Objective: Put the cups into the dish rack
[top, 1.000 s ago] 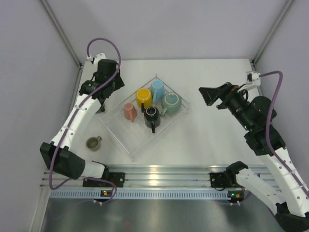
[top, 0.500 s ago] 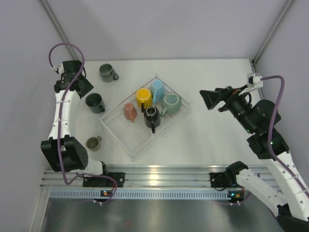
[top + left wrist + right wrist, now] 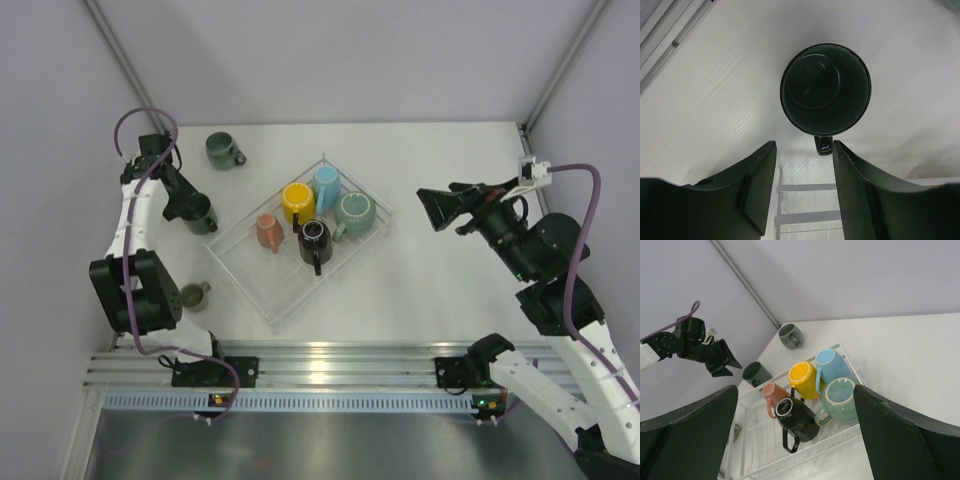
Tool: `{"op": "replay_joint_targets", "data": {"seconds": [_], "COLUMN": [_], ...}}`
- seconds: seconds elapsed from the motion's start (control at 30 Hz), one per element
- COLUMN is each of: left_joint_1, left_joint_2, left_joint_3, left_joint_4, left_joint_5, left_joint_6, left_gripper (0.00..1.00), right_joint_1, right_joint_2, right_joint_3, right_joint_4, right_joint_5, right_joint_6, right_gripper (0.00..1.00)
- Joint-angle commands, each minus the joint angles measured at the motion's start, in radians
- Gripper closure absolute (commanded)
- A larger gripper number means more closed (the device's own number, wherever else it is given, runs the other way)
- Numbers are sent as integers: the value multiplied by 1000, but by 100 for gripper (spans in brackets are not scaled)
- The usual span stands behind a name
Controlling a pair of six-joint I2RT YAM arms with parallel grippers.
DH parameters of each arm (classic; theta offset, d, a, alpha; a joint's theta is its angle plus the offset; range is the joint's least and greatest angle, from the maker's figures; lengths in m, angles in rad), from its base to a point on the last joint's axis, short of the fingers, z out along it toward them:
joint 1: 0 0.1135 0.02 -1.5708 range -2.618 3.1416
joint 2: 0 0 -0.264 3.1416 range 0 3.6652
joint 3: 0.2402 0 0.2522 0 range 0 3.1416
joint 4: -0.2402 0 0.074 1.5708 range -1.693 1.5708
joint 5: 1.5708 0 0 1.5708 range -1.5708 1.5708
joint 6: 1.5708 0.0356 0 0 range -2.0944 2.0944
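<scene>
Next, my left gripper grabs the dark green mug (image 3: pixel 197 212) by its rim, leaving the handle free, to hand it to my right gripper.
A dark green mug (image 3: pixel 197 212) (image 3: pixel 826 90) stands upright on the table, left of the clear dish rack (image 3: pixel 272 290). My left gripper (image 3: pixel 182 206) (image 3: pixel 804 150) is open right beside it. The mug's handle (image 3: pixel 823 145) points in between the fingertips, close to the right one, and is not gripped. Yellow (image 3: pixel 297 200), light blue (image 3: pixel 326 183), teal (image 3: pixel 354 210), pink (image 3: pixel 267 231) and black (image 3: pixel 313 240) mugs lie in the rack. A grey-green mug (image 3: pixel 222 150) and a small olive mug (image 3: pixel 193 295) stand on the table. My right gripper (image 3: pixel 440 208) (image 3: pixel 795 390) hangs wide open and empty, right of the rack.
A wall and a slanted metal post run close behind the left arm. The aluminium rail (image 3: pixel 330 365) carrying the arm bases lines the near edge. The rack's near half holds no mugs.
My left gripper left the rack's left corner, swung out to the far left, then came in to the dark green mug. The right arm drifted slightly right.
</scene>
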Motion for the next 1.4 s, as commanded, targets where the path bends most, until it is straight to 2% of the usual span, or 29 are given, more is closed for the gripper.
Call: {"op": "replay_joint_targets", "data": {"seconds": [0.0, 0.5, 0.87, 1.17, 1.2, 1.3, 1.37], "left_joint_1": [7, 25, 53, 62, 65, 71, 77], "left_joint_2": [13, 153, 219, 257, 262, 263, 260], "left_joint_3": [0, -8, -11, 4, 6, 17, 41], "left_joint_4": [10, 50, 71, 96, 96, 98, 98], "left_joint_5": [-2, -44, -18, 22, 25, 40, 48], "left_joint_6": [-40, -86, -72, -66, -66, -63, -58], "left_gripper": [46, 47, 54, 76, 84, 97, 100], "right_joint_1": [17, 17, 17, 16, 16, 17, 16], "right_joint_2": [-6, 2, 15, 34, 35, 43, 57], "right_joint_3": [26, 38, 20, 20, 20, 21, 29], "right_joint_4": [10, -7, 4, 8, 10, 11, 13], "right_joint_5": [13, 0, -7, -28, -31, -40, -57], "right_joint_6": [-23, -24, -3, 9, 12, 15, 17], "right_gripper": [1, 1, 1, 0, 1, 1, 1]}}
